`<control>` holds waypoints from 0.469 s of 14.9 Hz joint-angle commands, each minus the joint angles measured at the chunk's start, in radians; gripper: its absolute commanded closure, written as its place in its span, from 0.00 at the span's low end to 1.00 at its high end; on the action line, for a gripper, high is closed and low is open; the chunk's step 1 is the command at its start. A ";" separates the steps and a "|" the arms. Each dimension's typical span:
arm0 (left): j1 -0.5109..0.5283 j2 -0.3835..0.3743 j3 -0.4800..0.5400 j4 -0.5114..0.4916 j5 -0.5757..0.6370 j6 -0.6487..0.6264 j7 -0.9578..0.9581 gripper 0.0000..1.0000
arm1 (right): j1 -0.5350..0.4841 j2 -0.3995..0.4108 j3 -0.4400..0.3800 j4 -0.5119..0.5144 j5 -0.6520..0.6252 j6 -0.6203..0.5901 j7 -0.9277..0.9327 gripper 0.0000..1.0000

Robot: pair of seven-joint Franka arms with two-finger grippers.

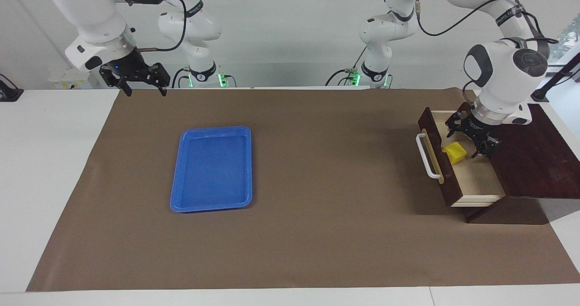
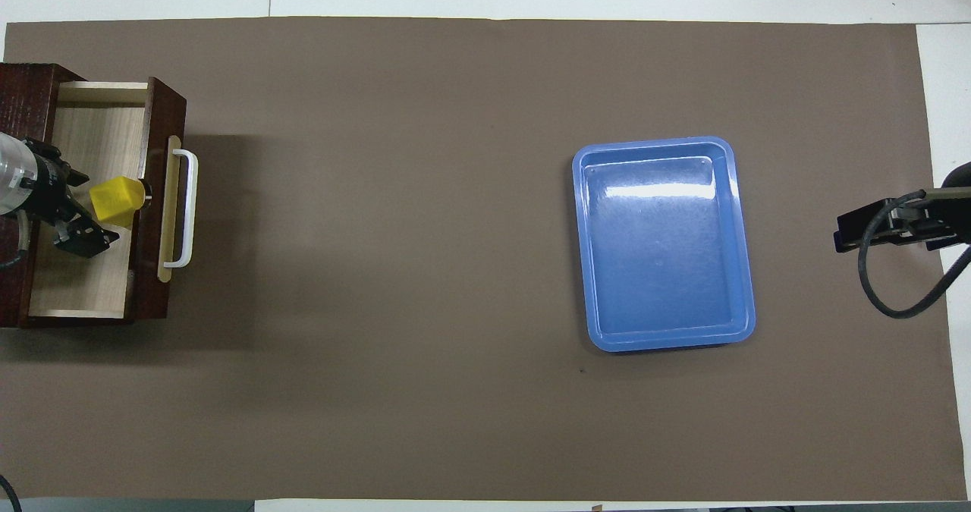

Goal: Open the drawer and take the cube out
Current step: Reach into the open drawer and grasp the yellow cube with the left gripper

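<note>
My left gripper's fingers are around the cube by the drawer front, so it is time to close now. Closing now would catch the yellow cube (image 2: pixel 115 199).
The dark brown box's drawer (image 1: pixel 478 181) stands pulled open at the left arm's end of the table, white bar handle (image 1: pixel 426 157) facing the table's middle. The yellow cube (image 1: pixel 455 153) lies on its pale floor just inside the drawer front. My left gripper (image 1: pixel 467 142) is open and low in the drawer, its fingers spread right beside the cube, not closed on it. In the overhead view the cube (image 2: pixel 115 199) sits between the left gripper (image 2: pixel 78 210) and the drawer (image 2: pixel 83 284) front. My right gripper (image 1: pixel 144 89) is open and waits in the air at the right arm's end.
A blue plastic tray (image 1: pixel 212 169) lies on the brown mat toward the right arm's end; it also shows in the overhead view (image 2: pixel 664 243). The dark box top (image 1: pixel 539 161) lies beside the open drawer. The right gripper (image 2: pixel 887 227) shows by the mat's edge.
</note>
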 commanded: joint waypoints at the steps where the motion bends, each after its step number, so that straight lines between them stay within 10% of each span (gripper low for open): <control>1: -0.003 -0.006 0.001 -0.024 -0.018 0.027 -0.007 0.04 | -0.019 -0.025 0.013 -0.027 -0.015 0.002 -0.018 0.00; 7: -0.003 -0.008 0.001 -0.026 -0.019 0.027 0.000 0.42 | -0.019 -0.025 0.013 -0.027 -0.015 0.002 -0.018 0.00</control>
